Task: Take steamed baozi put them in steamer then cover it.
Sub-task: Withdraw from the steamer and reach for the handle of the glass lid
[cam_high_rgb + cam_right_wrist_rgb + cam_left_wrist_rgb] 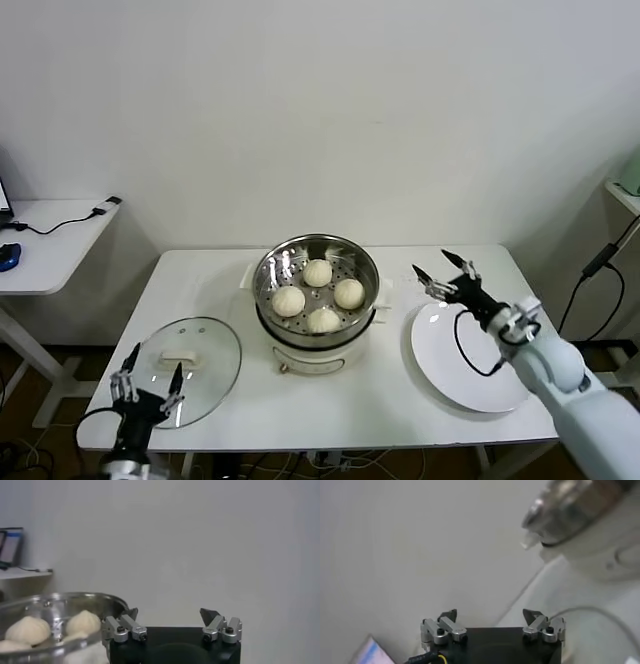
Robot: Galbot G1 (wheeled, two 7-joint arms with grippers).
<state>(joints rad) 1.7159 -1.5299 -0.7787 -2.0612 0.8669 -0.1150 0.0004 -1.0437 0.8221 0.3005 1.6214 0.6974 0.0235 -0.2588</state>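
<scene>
My left gripper takes hold of the glass cover by its cream handle point(182, 357) next, to cover the steamer.
The steel steamer point(330, 244) stands mid-table on its white base, uncovered, with several cream-white baozi point(317, 272) on its perforated tray. The glass cover point(212, 345) lies flat on the table to the left, cream handle point(182, 357) up. My left gripper point(152, 372) is open and empty at the cover's near-left edge. My right gripper point(432, 262) is open and empty, raised just right of the steamer. The right wrist view shows the right gripper point(170, 614) beside the steamer point(100, 600) and baozi point(27, 629). The left wrist view shows the left gripper point(490, 616) and the steamer point(580, 510).
A bare white plate point(450, 388) lies right of the steamer, under my right arm. The white table point(330, 410) ends close in front of the cover and plate. A side desk point(50, 245) with a cable stands at far left.
</scene>
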